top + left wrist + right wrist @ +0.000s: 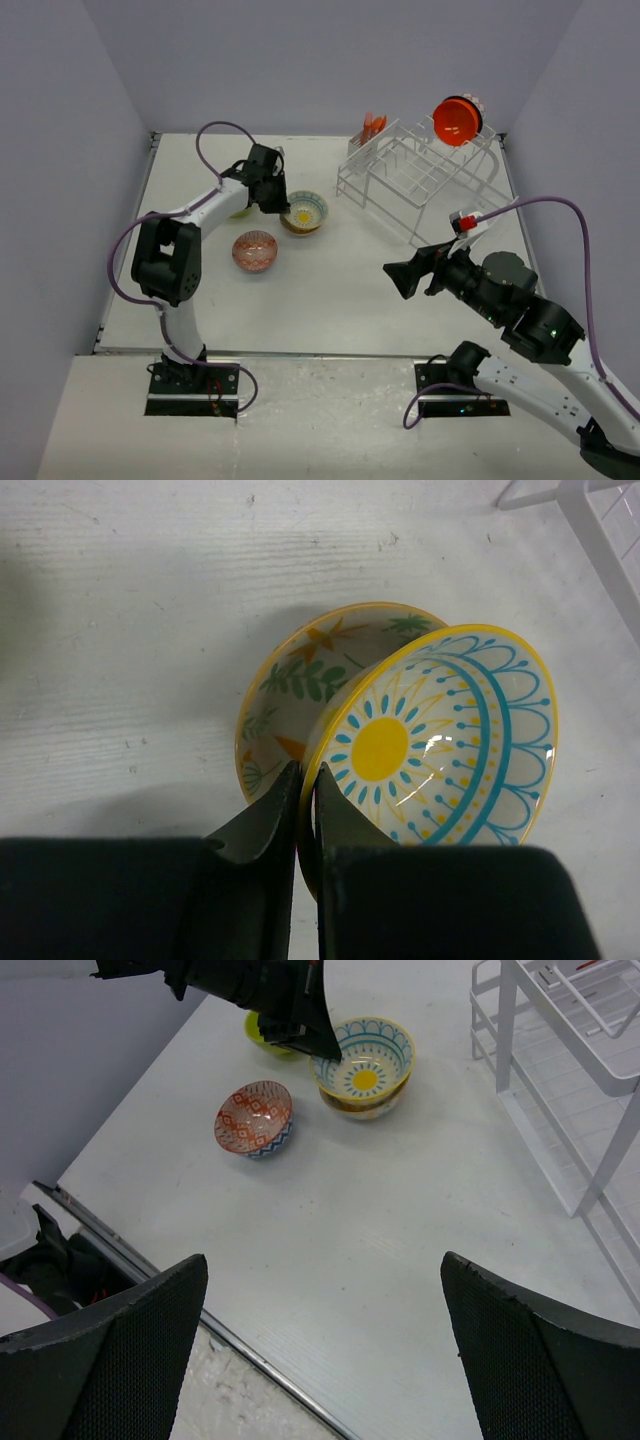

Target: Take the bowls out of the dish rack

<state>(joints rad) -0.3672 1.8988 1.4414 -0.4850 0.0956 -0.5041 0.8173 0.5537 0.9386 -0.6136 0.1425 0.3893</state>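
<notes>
The yellow-centred bowl is sitting a little tilted in the white leaf-patterned bowl [290,680] and would stay nested, so my left gripper should open now.
My left gripper [307,770] is shut on the near rim of the yellow-centred bowl with blue zigzag [440,740]. That bowl rests a little tilted in a white leaf-patterned bowl [290,680]. In the top view the gripper [277,200] and this stack [304,212] are at table centre-left. A pink-red patterned bowl [255,250] stands in front of them, and a lime green bowl [262,1035] is mostly hidden behind the left arm. An orange-red bowl [456,120] stands on edge at the dish rack's [420,175] far right corner. My right gripper [408,277] is open and empty, well above the table.
Orange utensils [373,125] stand in the rack's small basket at its far left corner. The rack's legs and lower tier [560,1080] show at the right of the right wrist view. The table's metal front edge [200,1320] runs below the right gripper.
</notes>
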